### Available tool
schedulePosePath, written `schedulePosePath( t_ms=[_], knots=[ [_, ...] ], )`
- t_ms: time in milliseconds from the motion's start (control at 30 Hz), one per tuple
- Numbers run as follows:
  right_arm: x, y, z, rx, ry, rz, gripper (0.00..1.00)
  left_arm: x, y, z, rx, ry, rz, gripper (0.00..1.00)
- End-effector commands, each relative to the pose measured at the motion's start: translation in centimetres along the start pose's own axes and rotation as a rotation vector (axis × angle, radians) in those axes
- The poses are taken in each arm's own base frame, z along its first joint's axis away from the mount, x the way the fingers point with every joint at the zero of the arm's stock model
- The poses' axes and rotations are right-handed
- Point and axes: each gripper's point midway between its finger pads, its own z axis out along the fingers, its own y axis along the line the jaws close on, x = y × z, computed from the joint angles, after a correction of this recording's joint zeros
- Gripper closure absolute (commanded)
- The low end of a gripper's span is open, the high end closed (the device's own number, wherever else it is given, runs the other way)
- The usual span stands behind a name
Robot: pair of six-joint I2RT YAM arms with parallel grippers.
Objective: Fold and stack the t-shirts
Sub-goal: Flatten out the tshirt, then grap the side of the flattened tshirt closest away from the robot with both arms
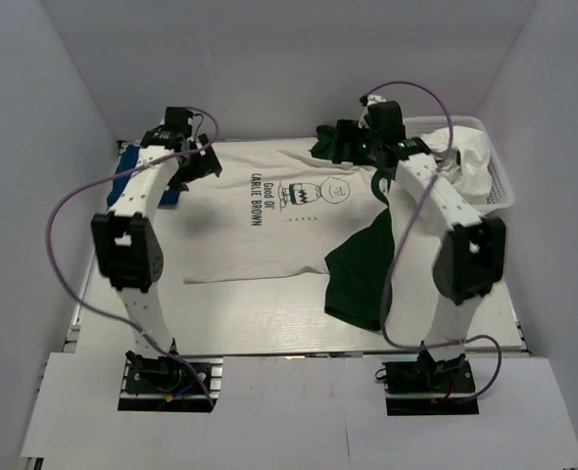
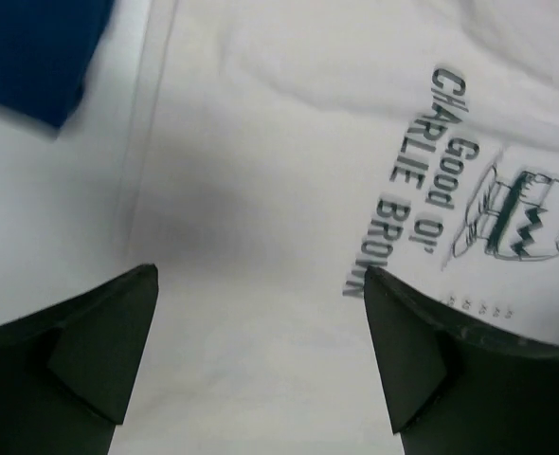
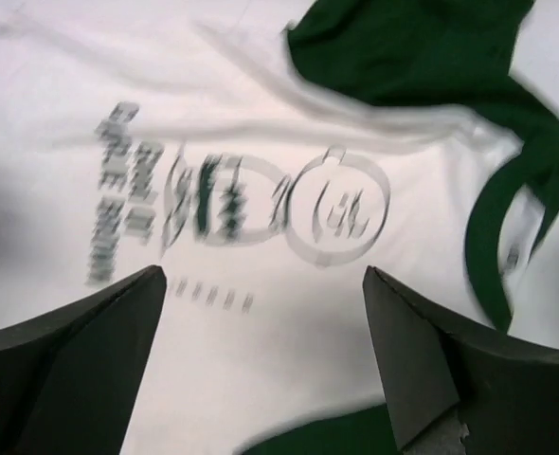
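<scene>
The white tee's front side needs to fold back over the print (image 1: 299,194), so my left gripper will grab its front hem corner next.
The white tee (image 1: 269,235) with the black "Good Ol' Charlie Brown" print (image 1: 299,194) lies spread flat on the table. One dark green sleeve (image 1: 360,274) lies at its front right, the other (image 1: 324,143) at the back. The royal-blue tee (image 1: 137,174) lies at the far left, mostly hidden behind the left arm. My left gripper (image 1: 203,163) is open and empty above the white tee's left edge (image 2: 279,190), with the blue tee (image 2: 33,47) beside it. My right gripper (image 1: 342,143) is open and empty above the print (image 3: 336,204), near the back sleeve (image 3: 412,47).
A white basket (image 1: 503,186) with white cloth (image 1: 470,157) in it stands at the back right, next to the right arm. White walls close in the table on the left, back and right.
</scene>
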Motion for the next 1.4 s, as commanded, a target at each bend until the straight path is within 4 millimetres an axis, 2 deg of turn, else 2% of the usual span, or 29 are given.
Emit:
schedulePosePath(
  t_ms=[0,33,67,100,133,167,200,233,267,300,367,400,433,467,500,533,633,733,767,800,833,867,1000,1067,1133,1200,1300,1367],
  knots=[
    [5.5,1.1,-4.5,-0.031,0.097,0.051,0.10,5.1,3.4,-5.8,-0.103,0.055,-0.150,0.01],
    [8.7,0.2,-4.7,0.002,0.159,0.077,0.10,6.9,4.1,-6.1,-0.119,0.074,-0.209,0.01],
    [8.1,0.9,-7.3,-0.012,0.119,0.083,0.10,7.8,4.1,-8.2,-0.074,0.054,-0.231,0.01],
    [9.3,0.7,-7.9,0.001,0.136,0.106,0.10,11.5,5.5,-6.9,-0.098,0.107,-0.238,0.01],
    [13.9,-0.3,-8.7,0.030,0.219,0.119,0.10,12.9,6.2,-7.1,-0.105,0.115,-0.251,0.01],
    [14.6,0.1,-10.1,0.014,0.220,0.122,0.10,16.1,7.7,-6.7,-0.145,0.174,-0.260,0.01],
    [15.8,-0.1,-10.7,0.021,0.243,0.140,0.10,17.0,8.1,-7.3,-0.145,0.171,-0.272,0.01],
    [19.4,-1.0,-11.7,0.045,0.307,0.153,0.10,18.1,8.6,-7.3,-0.158,0.188,-0.284,0.01],
    [20.8,-1.2,-12.6,0.058,0.348,0.157,0.10,19.0,9.4,-7.2,-0.183,0.199,-0.299,0.01],
    [21.6,-1.1,-14.0,0.046,0.348,0.163,0.10,20.8,10.2,-6.6,-0.208,0.234,-0.295,0.01],
    [25.1,-1.5,-15.4,0.041,0.427,0.160,0.10,21.9,11.2,-6.1,-0.254,0.252,-0.301,0.01],
    [24.5,-1.3,-16.5,0.021,0.391,0.160,0.10,22.4,11.4,-5.8,-0.268,0.268,-0.310,0.01],
    [25.3,-1.3,-17.1,0.018,0.409,0.160,0.10,22.9,11.8,-5.6,-0.289,0.282,-0.305,0.01],
    [26.7,-1.7,-17.6,0.031,0.443,0.161,0.10,23.3,12.2,-5.0,-0.305,0.295,-0.324,0.01],
    [26.2,-1.7,-18.4,0.028,0.407,0.152,0.10,23.5,12.2,-4.8,-0.313,0.303,-0.331,0.01],
    [26.5,-2.0,-18.8,0.037,0.413,0.148,0.10,23.2,12.1,-4.6,-0.304,0.290,-0.333,0.01],
    [27.5,-2.8,-19.9,0.075,0.418,0.169,0.10,24.2,12.4,-3.8,-0.325,0.310,-0.352,0.01],
    [28.4,-2.7,-20.5,0.072,0.419,0.203,0.10,24.9,13.2,-3.5,-0.361,0.309,-0.357,0.12],
    [28.8,-2.5,-20.5,0.061,0.429,0.213,0.10,24.9,13.2,-3.2,-0.361,0.309,-0.357,0.21],
    [30.2,-2.7,-20.6,0.062,0.458,0.223,0.10,24.9,13.2,-3.2,-0.361,0.309,-0.357,0.59],
    [30.7,-2.5,-20.7,0.051,0.471,0.224,0.10,25.2,13.3,-3.0,-0.370,0.321,-0.355,0.72],
    [31.2,-2.5,-20.7,0.054,0.487,0.237,0.10,25.3,13.1,-2.7,-0.365,0.337,-0.357,0.77],
    [33.7,-2.8,-21.0,0.061,0.570,0.247,0.10,25.2,12.9,-2.2,-0.355,0.345,-0.346,0.83],
    [35.0,-3.0,-21.0,0.068,0.591,0.259,0.10,25.5,12.8,-2.1,-0.347,0.351,-0.348,0.89],
    [35.3,-2.7,-20.6,0.043,0.585,0.276,0.10,25.3,12.7,-2.3,-0.341,0.343,-0.350,1.00],
    [35.5,-1.8,-20.5,0.006,0.603,0.310,0.12,25.3,12.7,-2.3,-0.341,0.343,-0.350,1.00],
    [36.2,-1.6,-20.4,0.003,0.638,0.329,0.22,25.0,12.8,-2.4,-0.337,0.322,-0.350,1.00],
    [37.4,-2.5,-21.4,0.072,0.702,0.343,0.42,25.3,12.9,-2.6,-0.344,0.332,-0.348,1.00]
  ],
)
